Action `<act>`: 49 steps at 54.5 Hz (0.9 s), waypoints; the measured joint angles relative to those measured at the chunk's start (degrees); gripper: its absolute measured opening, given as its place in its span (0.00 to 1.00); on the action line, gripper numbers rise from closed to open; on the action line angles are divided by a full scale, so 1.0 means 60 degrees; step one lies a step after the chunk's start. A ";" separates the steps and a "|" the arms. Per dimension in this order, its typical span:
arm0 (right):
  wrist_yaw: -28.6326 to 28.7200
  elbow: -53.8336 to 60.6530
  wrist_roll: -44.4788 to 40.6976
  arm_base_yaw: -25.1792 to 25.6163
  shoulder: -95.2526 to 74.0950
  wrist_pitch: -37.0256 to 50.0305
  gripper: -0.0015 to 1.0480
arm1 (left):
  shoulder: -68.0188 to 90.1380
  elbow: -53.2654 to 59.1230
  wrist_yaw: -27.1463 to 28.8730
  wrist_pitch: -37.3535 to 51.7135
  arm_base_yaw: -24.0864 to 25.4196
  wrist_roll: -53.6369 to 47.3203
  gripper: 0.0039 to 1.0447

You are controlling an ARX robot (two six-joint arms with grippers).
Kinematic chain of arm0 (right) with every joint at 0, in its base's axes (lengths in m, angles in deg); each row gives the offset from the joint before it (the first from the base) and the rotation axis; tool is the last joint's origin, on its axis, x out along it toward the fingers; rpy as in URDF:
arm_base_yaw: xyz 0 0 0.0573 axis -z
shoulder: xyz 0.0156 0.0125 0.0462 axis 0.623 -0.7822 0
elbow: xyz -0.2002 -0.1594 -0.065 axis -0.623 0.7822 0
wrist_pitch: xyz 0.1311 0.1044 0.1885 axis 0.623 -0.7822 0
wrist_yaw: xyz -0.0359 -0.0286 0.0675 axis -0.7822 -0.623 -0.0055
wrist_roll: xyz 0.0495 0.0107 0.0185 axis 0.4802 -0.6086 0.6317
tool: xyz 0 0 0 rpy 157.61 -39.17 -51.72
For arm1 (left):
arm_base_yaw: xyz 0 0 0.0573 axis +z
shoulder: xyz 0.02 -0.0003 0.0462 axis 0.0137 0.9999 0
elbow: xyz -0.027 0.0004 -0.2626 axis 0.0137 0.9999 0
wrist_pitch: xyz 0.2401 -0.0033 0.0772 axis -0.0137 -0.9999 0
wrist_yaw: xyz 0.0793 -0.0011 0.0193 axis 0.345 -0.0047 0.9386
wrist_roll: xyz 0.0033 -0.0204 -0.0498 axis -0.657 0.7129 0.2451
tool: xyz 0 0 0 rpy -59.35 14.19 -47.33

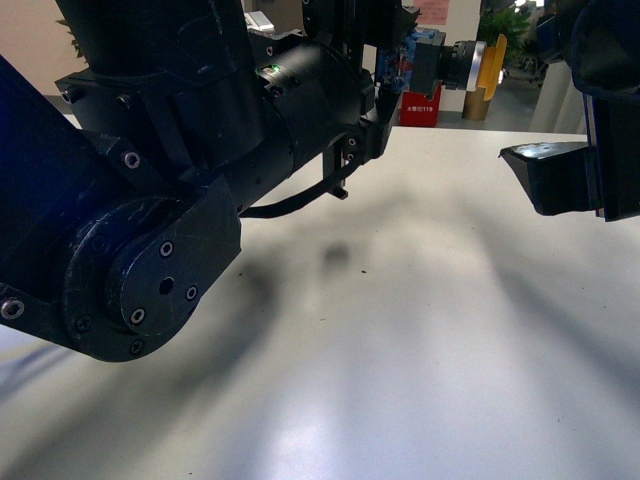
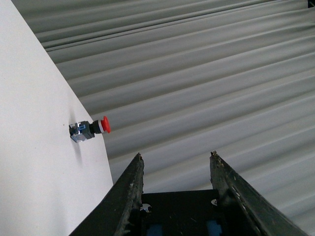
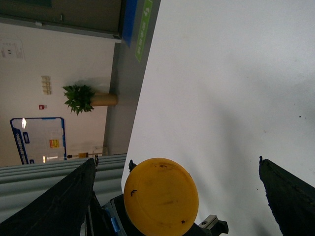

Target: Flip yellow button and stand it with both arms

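The robot's right gripper should next grab the yellow button [image 3: 161, 195] by the edge of its round cap [image 3: 195, 196]. Then it can flip the button and stand it up.
The yellow button [image 1: 470, 62] hangs high above the white table [image 1: 420, 340], lying sideways with its yellow cap turned to the right. My left gripper [image 1: 405, 70] is shut on its blue block end. In the left wrist view the left gripper [image 2: 176, 154] shows two dark fingers [image 2: 129, 191], with only bits of blue at their base. My right gripper [image 1: 548, 105] is open, just right of the cap. In the right wrist view the round yellow button [image 3: 161, 195] faces the camera between the right gripper's [image 3: 177, 159] widely spread fingers [image 3: 288, 196], touching neither.
A similar button with a red top [image 2: 90, 129] stands upright on the table [image 2: 34, 162] near an edge, against a grey pleated curtain. A red box [image 1: 420, 105] stands beyond the table's far edge. The bulky left arm [image 1: 150, 230] fills the left foreground.
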 joint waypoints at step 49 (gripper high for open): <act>0.0087 -0.0025 -0.0412 -0.0055 -0.0135 0.0000 0.08 | 0.0000 -0.0051 -0.0073 0.0011 -0.0007 -0.0430 0.46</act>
